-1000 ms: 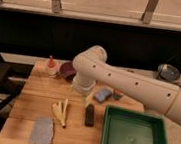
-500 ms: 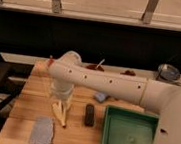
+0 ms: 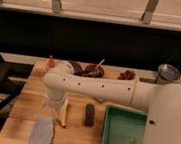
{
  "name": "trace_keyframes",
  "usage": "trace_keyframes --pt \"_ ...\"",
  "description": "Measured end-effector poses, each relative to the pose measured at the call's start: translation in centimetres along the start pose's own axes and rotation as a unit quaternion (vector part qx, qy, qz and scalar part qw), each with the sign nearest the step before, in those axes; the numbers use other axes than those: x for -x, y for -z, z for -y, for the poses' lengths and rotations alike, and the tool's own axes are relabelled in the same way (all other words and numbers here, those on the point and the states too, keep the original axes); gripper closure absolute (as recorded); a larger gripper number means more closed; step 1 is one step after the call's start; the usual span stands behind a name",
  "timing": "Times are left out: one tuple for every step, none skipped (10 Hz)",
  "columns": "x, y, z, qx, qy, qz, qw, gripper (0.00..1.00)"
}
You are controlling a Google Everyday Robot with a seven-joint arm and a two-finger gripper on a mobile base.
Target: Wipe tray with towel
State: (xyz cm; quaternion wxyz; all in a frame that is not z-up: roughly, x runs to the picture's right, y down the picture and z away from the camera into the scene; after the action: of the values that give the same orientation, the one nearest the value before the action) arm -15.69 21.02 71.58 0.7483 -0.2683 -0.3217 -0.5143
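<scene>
I need to wipe the green tray [image 3: 108, 139] next, so I should grab the towel by its top [image 3: 42, 130] and leave the towel's bottom free for that.
The green tray [image 3: 108, 139] lies at the front right of the wooden table, with nothing in it. The grey-blue towel [image 3: 42, 131] lies flat near the front left corner. My white arm reaches from the right across the table. Its gripper [image 3: 54, 107] hangs down from the wrist, above the table just behind the towel and apart from it. The gripper is open and holds nothing.
Pale yellow sticks [image 3: 63, 114] lie right beside the gripper. A dark oblong block [image 3: 89, 114] sits between them and the tray. A red-topped bottle [image 3: 50, 61], dark bowls [image 3: 93, 70] and a reddish item [image 3: 127, 74] line the back. A metal bowl [image 3: 168, 72] stands far right.
The arm has swung left and toward the front. The gripper went from the middle of the table to just behind the towel. Towel and tray have not moved.
</scene>
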Motion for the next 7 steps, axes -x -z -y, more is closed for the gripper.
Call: trace_keyframes --pt "0.0 0.0 -0.1 0.000 -0.001 0.000 1.0000 0.35" --pt "-0.1 0.0 -0.1 0.000 -0.002 0.000 1.0000 0.35" --pt "-0.1 0.0 -0.1 0.000 -0.002 0.000 1.0000 0.35" --pt "-0.1 0.0 0.0 0.000 -0.001 0.000 1.0000 0.35" --pt "-0.1 0.0 0.0 0.000 0.000 0.001 1.0000 0.35" --pt "0.1 -0.3 0.1 0.002 0.006 0.006 1.0000 0.35" --pt "0.6 -1.1 0.8 0.006 0.015 0.013 0.9998 0.35"
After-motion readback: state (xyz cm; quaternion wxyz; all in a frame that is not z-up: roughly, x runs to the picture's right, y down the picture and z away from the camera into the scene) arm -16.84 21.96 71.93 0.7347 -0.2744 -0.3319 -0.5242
